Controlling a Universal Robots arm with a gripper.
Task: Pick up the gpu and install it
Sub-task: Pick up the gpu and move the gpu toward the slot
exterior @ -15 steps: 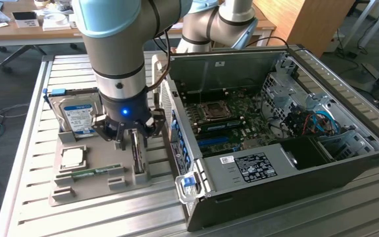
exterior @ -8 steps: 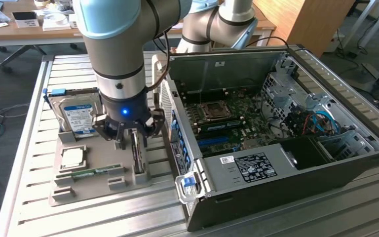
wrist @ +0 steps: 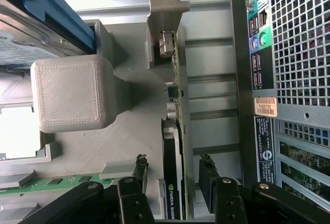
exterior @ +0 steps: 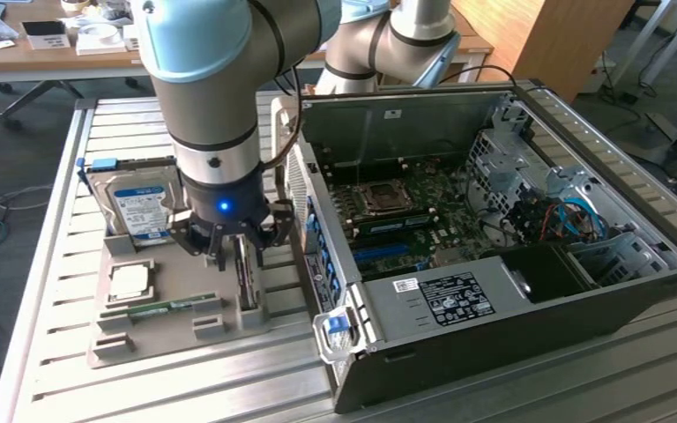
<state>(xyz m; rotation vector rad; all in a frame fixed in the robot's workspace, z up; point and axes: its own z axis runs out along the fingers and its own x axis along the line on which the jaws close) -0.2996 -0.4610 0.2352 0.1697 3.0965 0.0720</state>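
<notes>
My gripper picks up the GPU by the flat outer side of its black cooler (wrist: 174,180) and the back of its circuit board next, since the metal bracket (wrist: 164,12) bends and flares outward.
The gpu (exterior: 246,284) is a thin dark card standing on its edge in a slot of the grey printed holder (exterior: 151,342). In the wrist view the gpu (wrist: 172,131) runs lengthwise between the two fingers, its tan edge facing the computer. My gripper (exterior: 236,257) hangs straight down over the card's end. In the wrist view the gripper (wrist: 173,172) is open and straddles the card. One black fingertip (wrist: 140,168) and the other (wrist: 206,172) each stand a small gap off its faces. Nothing is held.
The holder (wrist: 134,126) also carries a silver hard drive (exterior: 138,207), a processor chip (exterior: 130,280) and a green memory stick (exterior: 162,308). The open computer case (exterior: 492,291) lies close beside the holder on the exterior view's right. Its rear grille (wrist: 294,54) is near the card.
</notes>
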